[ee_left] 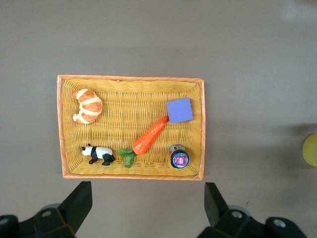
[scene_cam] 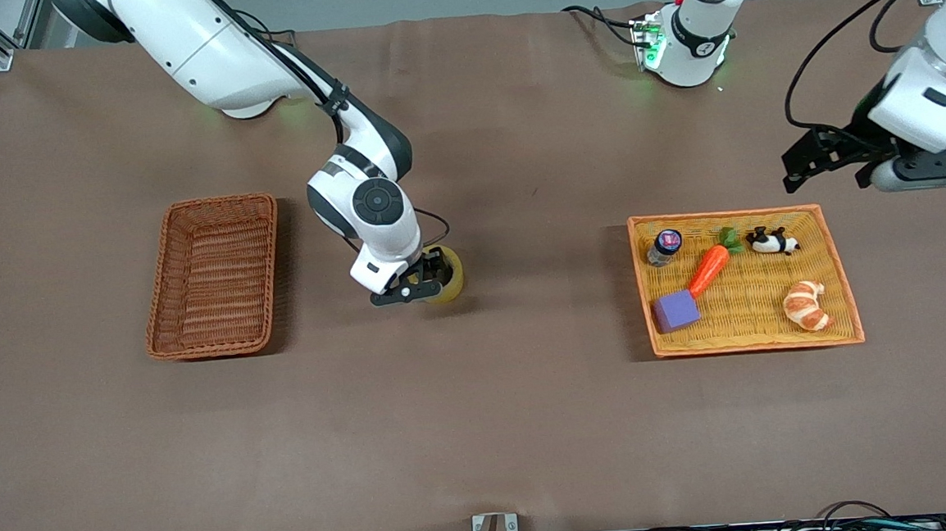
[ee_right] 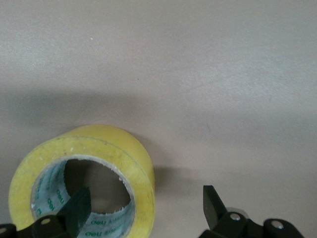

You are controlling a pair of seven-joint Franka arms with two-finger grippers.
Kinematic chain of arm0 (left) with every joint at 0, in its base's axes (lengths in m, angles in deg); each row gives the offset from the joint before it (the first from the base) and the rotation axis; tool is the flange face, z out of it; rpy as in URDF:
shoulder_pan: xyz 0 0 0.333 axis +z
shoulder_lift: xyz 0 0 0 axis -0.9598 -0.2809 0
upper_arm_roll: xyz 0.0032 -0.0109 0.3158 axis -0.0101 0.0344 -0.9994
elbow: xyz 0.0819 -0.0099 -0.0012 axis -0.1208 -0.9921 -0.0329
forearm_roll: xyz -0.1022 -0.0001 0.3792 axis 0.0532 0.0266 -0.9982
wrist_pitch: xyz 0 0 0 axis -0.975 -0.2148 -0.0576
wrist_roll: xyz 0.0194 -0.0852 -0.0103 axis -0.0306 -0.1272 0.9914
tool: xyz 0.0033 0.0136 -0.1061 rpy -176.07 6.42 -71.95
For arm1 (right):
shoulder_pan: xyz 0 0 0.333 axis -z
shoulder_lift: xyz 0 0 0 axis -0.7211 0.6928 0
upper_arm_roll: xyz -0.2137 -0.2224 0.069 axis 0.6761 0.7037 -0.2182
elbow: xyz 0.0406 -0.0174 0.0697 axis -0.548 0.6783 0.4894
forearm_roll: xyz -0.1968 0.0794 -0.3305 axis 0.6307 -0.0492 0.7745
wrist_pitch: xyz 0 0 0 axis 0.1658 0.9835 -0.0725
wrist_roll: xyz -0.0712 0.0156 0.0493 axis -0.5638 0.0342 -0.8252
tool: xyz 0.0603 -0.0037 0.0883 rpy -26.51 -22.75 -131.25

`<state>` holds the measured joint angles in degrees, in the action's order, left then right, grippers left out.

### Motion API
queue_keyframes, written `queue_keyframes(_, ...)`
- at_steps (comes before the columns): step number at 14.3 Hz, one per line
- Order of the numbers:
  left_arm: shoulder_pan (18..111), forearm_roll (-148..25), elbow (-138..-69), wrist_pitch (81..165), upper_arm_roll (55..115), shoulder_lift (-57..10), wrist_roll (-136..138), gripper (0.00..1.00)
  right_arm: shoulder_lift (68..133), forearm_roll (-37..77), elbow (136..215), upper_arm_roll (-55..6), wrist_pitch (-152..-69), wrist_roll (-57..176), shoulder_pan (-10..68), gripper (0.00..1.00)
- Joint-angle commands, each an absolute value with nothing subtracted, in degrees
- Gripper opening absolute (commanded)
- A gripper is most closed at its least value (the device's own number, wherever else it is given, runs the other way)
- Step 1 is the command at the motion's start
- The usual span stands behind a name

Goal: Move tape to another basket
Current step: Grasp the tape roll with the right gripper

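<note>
The right gripper grabs the tape by its roll's side (scene_cam: 457, 275) (ee_right: 141, 181) next. That way the tape goes into the reddish-brown wicker basket.
The tape (scene_cam: 449, 273), a yellowish roll with a grey printed core, lies on the brown table between the two baskets; it also shows in the right wrist view (ee_right: 81, 171) and at the edge of the left wrist view (ee_left: 311, 149). My right gripper (scene_cam: 415, 289) is down at the tape and open (ee_right: 146, 206), one finger inside the core and the other outside the roll's wall. The reddish-brown wicker basket (scene_cam: 214, 201) stands empty toward the right arm's end. My left gripper (scene_cam: 824, 166) is open and empty (ee_left: 148, 203), and waits high beside the yellow tray.
A flat yellow-orange woven tray (scene_cam: 724, 215) toward the left arm's end holds a croissant (scene_cam: 806, 305), a purple block (scene_cam: 676, 311), a toy carrot (scene_cam: 710, 267), a toy panda (scene_cam: 772, 241) and a small jar (scene_cam: 666, 245). The tray also shows in the left wrist view (ee_left: 131, 78).
</note>
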<state>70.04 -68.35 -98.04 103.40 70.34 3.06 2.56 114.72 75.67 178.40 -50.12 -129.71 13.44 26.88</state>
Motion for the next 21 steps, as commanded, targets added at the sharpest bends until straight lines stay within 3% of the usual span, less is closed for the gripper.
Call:
queue_keyframes(1,69.4,-67.1,-99.1,104.3,68.6,4.1,0.4,1.00,116.6,78.0,178.3,-50.3,-131.3,12.2,27.0,1.00)
queue_keyframes(5,69.4,-68.2,-98.9,104.3,68.8,3.5,0.6,1.00,117.6,79.5,178.3,-50.4,-131.7,12.2,27.0,0.99)
queue_keyframes(7,69.5,-68.5,-98.7,104.3,68.8,3.5,1.7,1.00,117.6,79.8,178.2,-50.4,-131.5,12.2,27.1,0.67)
queue_keyframes(9,69.5,-68.9,-98.7,104.3,68.9,3.3,0.8,1.00,117.5,79.9,178.1,-50.4,-131.0,12.2,27.0,0.25)
queue_keyframes(11,69.4,-70.8,-98.8,104.0,69.2,3.3,1.0,1.00,117.5,79.5,177.8,-50.4,-130.6,11.8,27.2,0.00)
queue_keyframes(15,69.4,-70.8,-99.3,103.7,69.2,3.3,0.7,0.98,116.6,79.5,177.5,-50.6,-128.0,9.3,28.6,0.00)
queue_keyframes(21,69.7,-70.3,-99.1,103.9,69.5,2.8,0.5,0.98,103.4,73.3,177.1,-51.3,-115.2,13.4,37.0,0.00)
